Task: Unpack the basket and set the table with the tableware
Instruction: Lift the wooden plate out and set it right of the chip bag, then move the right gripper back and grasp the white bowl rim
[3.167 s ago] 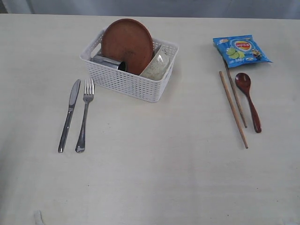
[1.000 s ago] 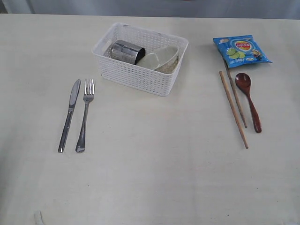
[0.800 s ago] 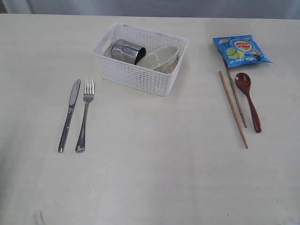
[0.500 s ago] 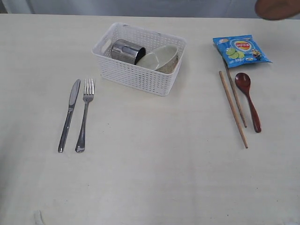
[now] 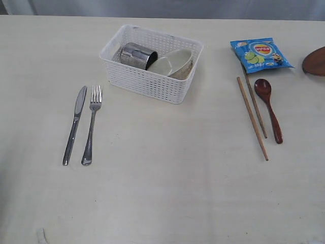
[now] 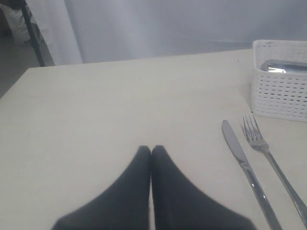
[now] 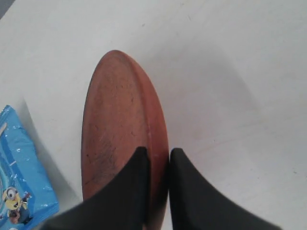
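The plate is tilted above the table, its shadow lying apart. My right gripper should keep hold of the round brown plate [image 7: 120, 124] and move about 7 cm toward the chip bag and about 3 cm down before it lets go.
The white basket [image 5: 152, 81] stands at the back middle of the table [image 5: 167, 178] and holds the steel mug [image 5: 136, 55] on its side and the off-white bowl [image 5: 170, 62]. A knife [image 5: 74, 124] and fork [image 5: 92, 124] lie left of it. Two chopsticks [image 5: 252, 118] and the reddish-brown spoon [image 5: 269, 107] lie on the right. My right gripper [image 7: 159, 154] is shut on the rim of the round brown plate [image 7: 120, 124], which shows at the right edge as the plate [image 5: 316, 62] in the exterior view. My left gripper [image 6: 151, 149] is shut and empty over bare table, near the knife [image 6: 244, 167].
A blue chip bag [image 5: 260, 54] lies behind the chopsticks, just left of the held plate. The basket's corner [image 6: 280, 91] and the fork [image 6: 268, 158] show in the left wrist view. Pale curtains hang past the table's far edge.
The plate has left the basket, which shifted slightly. Half a second ago the plate showed at the top right corner; now it is lower, at the right edge beside the chip bag.
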You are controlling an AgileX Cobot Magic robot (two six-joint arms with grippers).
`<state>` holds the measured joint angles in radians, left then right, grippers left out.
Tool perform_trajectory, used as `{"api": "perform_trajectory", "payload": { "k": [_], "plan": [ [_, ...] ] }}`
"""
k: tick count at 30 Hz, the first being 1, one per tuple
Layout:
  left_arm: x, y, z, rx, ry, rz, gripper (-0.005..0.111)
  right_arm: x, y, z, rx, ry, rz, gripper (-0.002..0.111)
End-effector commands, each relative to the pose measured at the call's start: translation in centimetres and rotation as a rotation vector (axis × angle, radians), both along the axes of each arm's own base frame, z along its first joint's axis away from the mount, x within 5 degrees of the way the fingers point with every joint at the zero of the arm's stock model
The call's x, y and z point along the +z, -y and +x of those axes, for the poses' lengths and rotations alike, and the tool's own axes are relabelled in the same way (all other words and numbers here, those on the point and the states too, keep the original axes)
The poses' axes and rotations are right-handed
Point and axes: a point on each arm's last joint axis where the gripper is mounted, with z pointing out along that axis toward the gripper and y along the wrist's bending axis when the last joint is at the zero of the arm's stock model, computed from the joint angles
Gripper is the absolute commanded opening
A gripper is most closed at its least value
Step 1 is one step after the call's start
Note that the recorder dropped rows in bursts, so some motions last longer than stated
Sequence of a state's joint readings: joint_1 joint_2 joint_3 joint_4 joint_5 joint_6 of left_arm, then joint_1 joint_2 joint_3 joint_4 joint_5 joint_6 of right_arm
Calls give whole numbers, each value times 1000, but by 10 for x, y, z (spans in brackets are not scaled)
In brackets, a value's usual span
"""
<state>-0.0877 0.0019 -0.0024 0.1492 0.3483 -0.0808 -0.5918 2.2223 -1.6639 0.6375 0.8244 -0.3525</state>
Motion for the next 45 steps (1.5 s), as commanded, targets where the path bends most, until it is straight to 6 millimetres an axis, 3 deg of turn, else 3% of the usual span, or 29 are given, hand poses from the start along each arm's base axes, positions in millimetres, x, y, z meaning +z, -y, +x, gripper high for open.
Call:
{"api": "perform_trajectory", "payload": {
  "k": [1,9,18,21,26,28,34,38,41,45],
  "plan": [
    [-1,0,0,-5,0,-5,0,-20,-2,4,44,36,43,-1],
    [-1,0,0,-5,0,-5,0,-47,-23,14,132,23,112,-1],
    [-1,0,0,-5,0,-5,0,-44,-35,16,191,40,182,0],
    [-1,0,0,-5,0,-5,0,-41,-35,14,204,33,180,11],
    [-1,0,0,-5,0,-5,0,-36,-36,13,215,34,179,48],
    [-1,0,0,-5,0,-5,0,-32,-35,11,235,23,147,50],
    [-1,0,0,-5,0,-5,0,6,-25,6,208,70,75,50],
    [-1,0,0,-5,0,-5,0,43,-30,4,166,152,100,50],
    [-1,0,0,-5,0,-5,0,75,-48,7,174,249,178,45],
    [-1,0,0,-5,0,-5,0,116,-91,11,276,327,175,39]
  ]
}}
